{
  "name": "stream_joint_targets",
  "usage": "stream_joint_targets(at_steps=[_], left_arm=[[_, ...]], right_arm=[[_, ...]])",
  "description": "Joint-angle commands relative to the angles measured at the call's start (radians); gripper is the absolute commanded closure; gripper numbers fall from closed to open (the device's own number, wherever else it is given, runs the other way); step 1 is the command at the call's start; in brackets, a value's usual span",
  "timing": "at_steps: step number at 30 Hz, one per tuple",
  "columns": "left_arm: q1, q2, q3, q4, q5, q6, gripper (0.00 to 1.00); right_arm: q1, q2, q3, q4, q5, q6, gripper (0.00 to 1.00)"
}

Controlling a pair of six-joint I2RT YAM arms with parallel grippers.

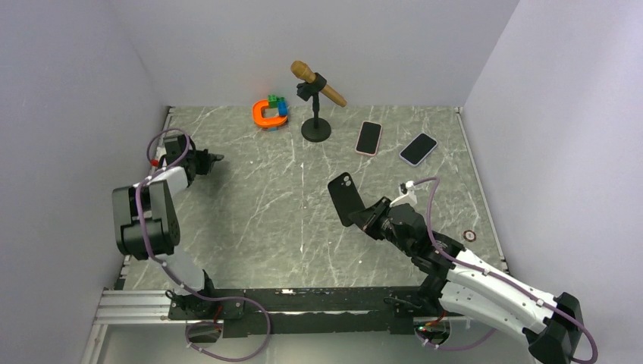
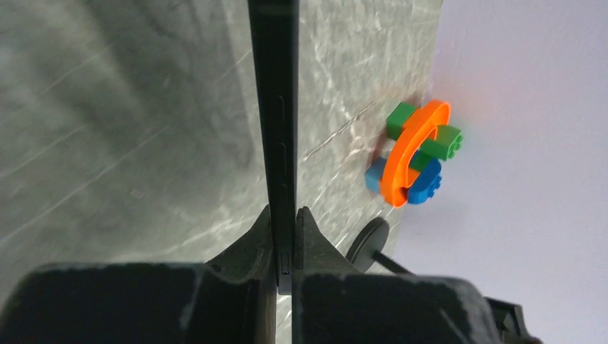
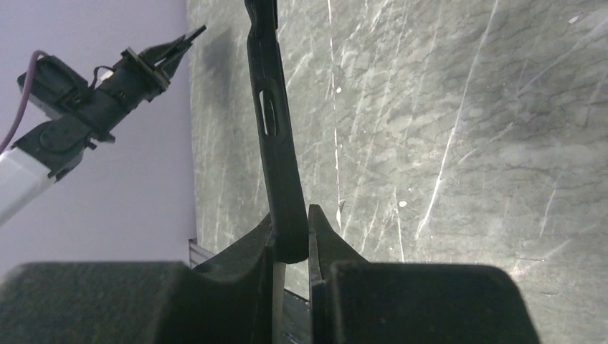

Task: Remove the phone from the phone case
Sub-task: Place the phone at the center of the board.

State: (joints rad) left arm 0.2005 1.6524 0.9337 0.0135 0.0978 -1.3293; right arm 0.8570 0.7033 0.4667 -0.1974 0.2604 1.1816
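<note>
My left gripper keeps holding for now, since the thin black phone [image 2: 281, 122] hangs above the table and the phone's shadow, and the phone would drop if I opened. I should move it about 8 cm outward and about 3 cm down first, then let go of the phone.
My left gripper [image 2: 285, 211] is shut on a thin black phone [image 2: 281, 122]. The phone shows edge-on, with its side buttons facing the camera, and runs straight up out of the left wrist view. From above, that gripper [image 1: 214, 158] hangs over the table's left side. My right gripper [image 3: 290, 215] is shut on the bottom edge of the black phone case [image 3: 276, 143], whose side slot shows. The case [image 1: 345, 199] is held tilted above the table's middle, its back facing up, camera cutout at the far end, held by the right gripper [image 1: 365, 217]. Phone and case are far apart.
Two more phones [image 1: 368, 137] [image 1: 418, 149] lie flat at the back right. A microphone on a stand [image 1: 317, 89] and an orange ring with toy blocks [image 1: 271, 112] sit at the back. A small ring [image 1: 470, 236] lies by the right edge. White walls surround the table.
</note>
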Motion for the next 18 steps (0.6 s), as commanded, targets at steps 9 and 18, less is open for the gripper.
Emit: stream_joint_targets(at_steps=[9, 18], left_arm=[[0.004, 0.289, 0.246, 0.264, -0.020, -0.098, 0.98], [0.022, 0.391, 0.316, 0.210, 0.053, -0.146, 0.62]], right_arm=[[-0.002, -0.007, 0.030, -0.017, -0.014, 0.007, 1.00], [-0.003, 0.022, 0.011, 0.025, -0.040, 0.015, 1.00]])
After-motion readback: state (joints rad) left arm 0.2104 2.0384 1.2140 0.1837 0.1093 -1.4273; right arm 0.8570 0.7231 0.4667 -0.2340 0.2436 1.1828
